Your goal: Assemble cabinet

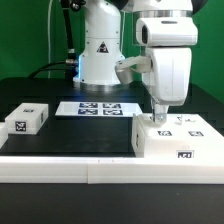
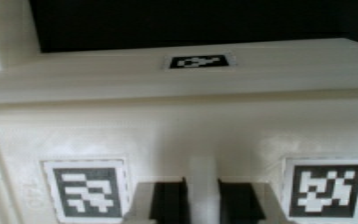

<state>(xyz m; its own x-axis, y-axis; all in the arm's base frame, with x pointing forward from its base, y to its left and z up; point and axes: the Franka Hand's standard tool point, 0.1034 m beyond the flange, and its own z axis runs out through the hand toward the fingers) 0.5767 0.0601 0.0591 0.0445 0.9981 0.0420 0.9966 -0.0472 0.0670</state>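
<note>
The white tagged panel lies flat on the cabinet body in the exterior view, so my gripper needs to open its fingers.
The cabinet [image 1: 185, 142] is a big white box body with black-and-white tags, at the exterior view's right. My gripper [image 1: 158, 117] reaches straight down onto its top near its left end. In the wrist view the cabinet [image 2: 176, 110] fills the picture, with a tag on each side of my gripper [image 2: 204, 202]. The two dark fingers [image 2: 169, 205] stand close together with a narrow white strip of the cabinet between them, so the jaws are shut on it. A smaller white tagged block [image 1: 27, 120] lies apart on the black table at the exterior view's left.
The marker board [image 1: 100, 108] lies flat mid-table behind the cabinet. The white robot base [image 1: 100, 50] with a triangle sticker stands at the back. A long white rail [image 1: 60, 165] edges the table's front.
</note>
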